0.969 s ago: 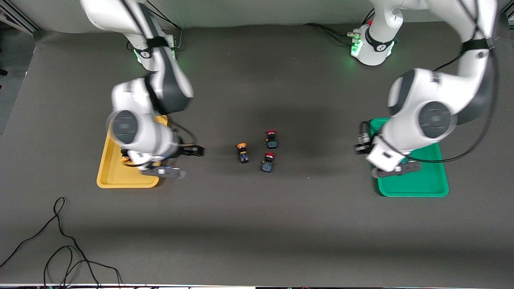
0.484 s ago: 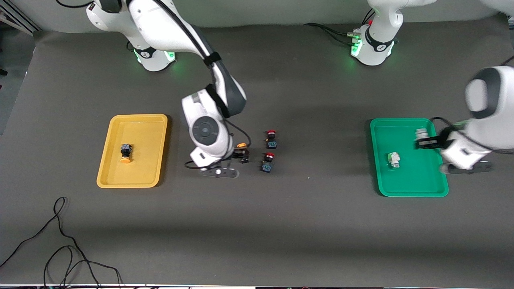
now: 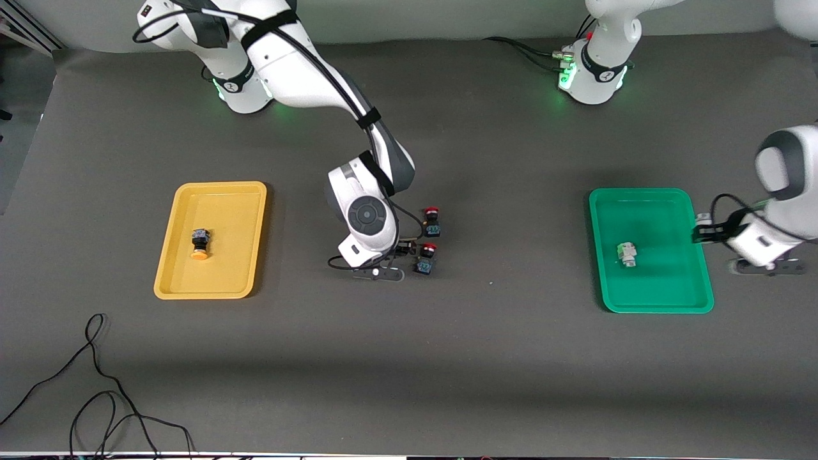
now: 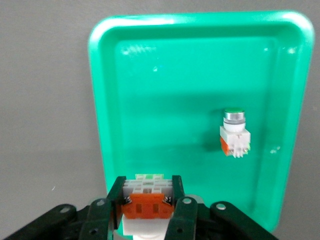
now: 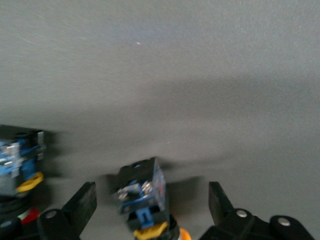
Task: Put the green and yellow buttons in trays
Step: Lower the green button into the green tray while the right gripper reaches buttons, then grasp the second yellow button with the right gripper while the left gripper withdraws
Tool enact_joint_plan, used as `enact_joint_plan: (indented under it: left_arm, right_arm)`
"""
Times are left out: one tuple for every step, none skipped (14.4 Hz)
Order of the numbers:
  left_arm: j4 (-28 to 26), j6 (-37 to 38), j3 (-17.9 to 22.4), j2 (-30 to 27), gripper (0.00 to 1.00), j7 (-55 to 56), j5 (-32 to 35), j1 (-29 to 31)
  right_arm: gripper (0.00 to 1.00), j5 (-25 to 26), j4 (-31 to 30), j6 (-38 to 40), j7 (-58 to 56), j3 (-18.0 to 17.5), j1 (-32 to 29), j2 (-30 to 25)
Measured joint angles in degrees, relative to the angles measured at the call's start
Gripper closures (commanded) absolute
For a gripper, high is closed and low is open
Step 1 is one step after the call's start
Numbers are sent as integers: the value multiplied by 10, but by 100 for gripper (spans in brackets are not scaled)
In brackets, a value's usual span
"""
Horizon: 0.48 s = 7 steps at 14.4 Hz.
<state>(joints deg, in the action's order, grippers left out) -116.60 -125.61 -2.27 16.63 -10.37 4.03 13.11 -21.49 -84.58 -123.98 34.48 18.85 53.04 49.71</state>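
My fingers are on either side of the black body of the button [image 5: 144, 192] with the orange-yellow cap. My right gripper will close. Closing now would hold the button.
My right gripper [image 5: 152, 200] is open and low over the table's middle, one jaw on each side of a black-bodied button with an orange-yellow cap [image 5: 142, 192]. In the front view my right gripper [image 3: 401, 248] and wrist hide that button. My left gripper [image 4: 147, 187] is shut on a white-bodied button with an orange-red base [image 4: 147, 205], over the green tray's [image 3: 658, 300] rim toward the left arm's end. My left gripper also shows in the front view [image 3: 702, 230]. A white button with a green cap [image 4: 234, 131] lies in that tray. The yellow tray [image 3: 211, 287] holds a yellow-capped button [image 3: 200, 244].
Two black-bodied buttons with red caps [image 3: 432, 220] [image 3: 426, 257] stand beside my right gripper, toward the left arm's end. One of them shows at the edge of the right wrist view [image 5: 17, 165]. Loose black cables [image 3: 96, 383] lie at the table's near corner by the right arm's end.
My right arm swung from the yellow tray to the middle, leaving a yellow-capped button in the tray. My left arm moved off the green tray's middle toward its own end, a white button in its jaws.
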Motion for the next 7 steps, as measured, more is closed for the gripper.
enact_joint_plan:
  left_arm:
    - [-19,-38,-2,13,90,0,1,0]
    - [-36,-75,-2,28,90,0,2,0]
    - [-48,-102,-2,43,85,0,2,0]
    - [-54,-119,-2,56,70,0,2,0]
    - [-56,-127,-2,66,35,0,2,0]
    - [-55,-128,-2,70,1,0,2,0]
    - [-55,-128,-1,70,0,0,2,1]
  right_arm:
    - [88,0,0,0,0,0,0,3]
    - [100,0,0,0,2,0,0,5]
    - [100,-3,1,0,6,0,0,4]
    - [100,-3,2,0,10,0,0,4]
    - [100,-3,4,0,12,0,0,2]
    - [100,-4,7,0,13,0,0,1]
    - [100,-3,9,0,13,0,-1,-1]
